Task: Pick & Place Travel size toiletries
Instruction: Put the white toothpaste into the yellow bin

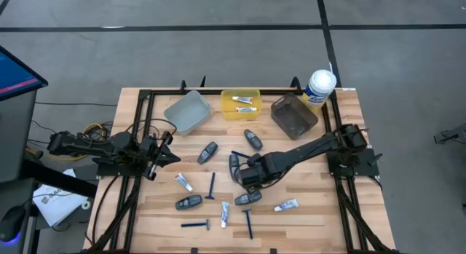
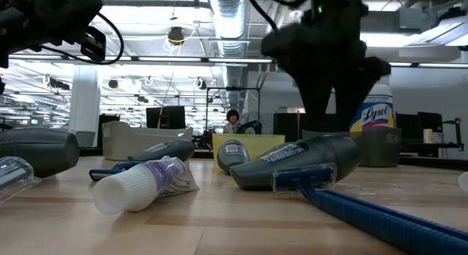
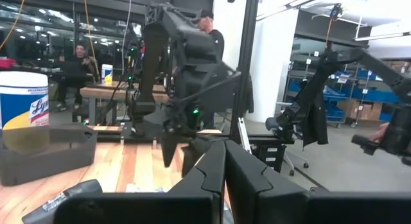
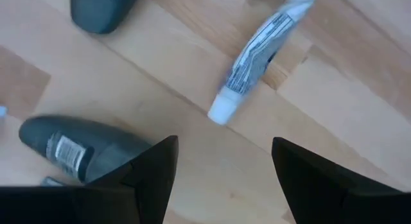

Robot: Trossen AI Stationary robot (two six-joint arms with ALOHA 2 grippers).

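The white tube needs to go with the tubes in the yellow bin, so my right gripper should grab it by its cap (image 4: 223, 107) next.
Dark grey pods, white mini tubes and thin blue razors lie flat on the wooden table. My right gripper (image 1: 244, 180) is open over the table's middle, next to a pod (image 1: 234, 165). In the right wrist view the right gripper (image 4: 221, 166) stands over bare wood. A pod (image 4: 77, 150) lies beside one finger and a white tube (image 4: 257, 54) lies farther ahead. The low view shows the right gripper (image 2: 322, 101) behind a pod (image 2: 300, 164) and a razor (image 2: 380, 211). My left gripper (image 1: 173, 158) waits shut at the table's left side, shown as the left gripper (image 3: 225, 166) in its wrist view.
A grey bin (image 1: 188, 112), a yellow bin (image 1: 227, 95) with two tubes inside and a brown bin (image 1: 293, 116) stand along the far edge. A wipes canister (image 1: 319, 86) stands at the far right corner. More pods, tubes and razors are scattered toward the near edge.
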